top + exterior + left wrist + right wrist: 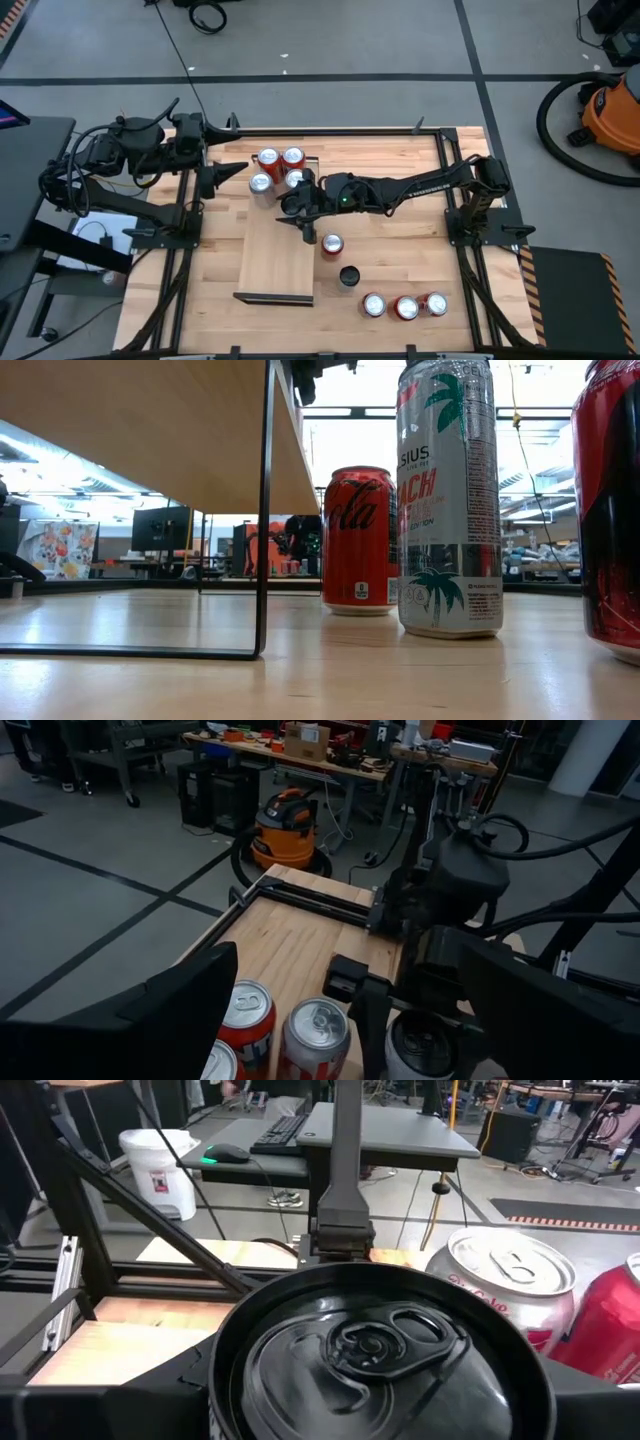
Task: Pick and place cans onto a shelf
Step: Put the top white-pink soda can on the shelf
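The white can's black top is low beside the silver can on the shelf [272, 255]. I need to let go of the white can with my right gripper.
The shelf [272, 255] is a long light board standing on the tabletop, with dark rails at its short ends. Several red and silver cans [280, 168] stand upright at its far end. My right gripper [300, 205] reaches in from the right and is shut on a white can with a black top [370, 1345] just near of that group. My left gripper [238, 172] is open and empty at the shelf's far left, its fingers wide apart and pointing at the cans [280, 1035]. The right gripper and the white can also show in the left wrist view [420, 1045]. My right gripper holds the white can by the two sides of its body just under the top rim [225, 1380], one finger on each side. The fingers come from the table's right side, slanting down. The can is upright. Whether its base rests on the shelf is hidden.
On the bare tabletop right of the shelf stand a red can [332, 244] and another white can with a black top [349, 275]. Three more cans [405, 306] stand near the front edge. In the low view these near cans [448, 500] stand beside the shelf's rail [265, 510].
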Robot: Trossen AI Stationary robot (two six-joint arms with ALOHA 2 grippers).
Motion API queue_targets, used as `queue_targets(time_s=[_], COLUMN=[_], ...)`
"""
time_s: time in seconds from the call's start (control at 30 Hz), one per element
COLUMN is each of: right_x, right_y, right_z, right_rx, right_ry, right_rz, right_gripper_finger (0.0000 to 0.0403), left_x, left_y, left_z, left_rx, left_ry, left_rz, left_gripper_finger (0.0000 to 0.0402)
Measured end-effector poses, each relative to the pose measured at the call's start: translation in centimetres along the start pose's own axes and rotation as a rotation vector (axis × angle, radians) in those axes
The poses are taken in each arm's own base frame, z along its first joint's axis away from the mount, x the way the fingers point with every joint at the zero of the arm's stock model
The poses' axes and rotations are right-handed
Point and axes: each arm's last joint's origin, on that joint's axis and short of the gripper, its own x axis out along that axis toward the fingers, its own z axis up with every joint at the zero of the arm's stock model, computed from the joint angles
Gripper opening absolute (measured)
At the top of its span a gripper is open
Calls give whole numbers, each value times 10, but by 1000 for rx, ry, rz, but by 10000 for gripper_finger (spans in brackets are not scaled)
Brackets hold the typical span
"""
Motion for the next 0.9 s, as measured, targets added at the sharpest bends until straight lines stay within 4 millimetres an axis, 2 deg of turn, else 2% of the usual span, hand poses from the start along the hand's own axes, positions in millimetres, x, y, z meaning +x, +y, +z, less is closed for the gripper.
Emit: queue_targets(time_s=[0.2,0.6,0.9], right_x=[0,0,0], right_y=[0,0,-1], right_z=[0,0,4], right_rx=[-2,0,0], right_ry=[-3,-5,-43], right_rz=[0,-1,-8], right_gripper_finger=[270,304,307], left_x=[0,0,0], left_y=[0,0,0], left_z=[0,0,0], left_rx=[0,-1,-3], left_ry=[0,-4,-4], left_rz=[0,-1,-1], left_gripper_finger=[391,391,391])
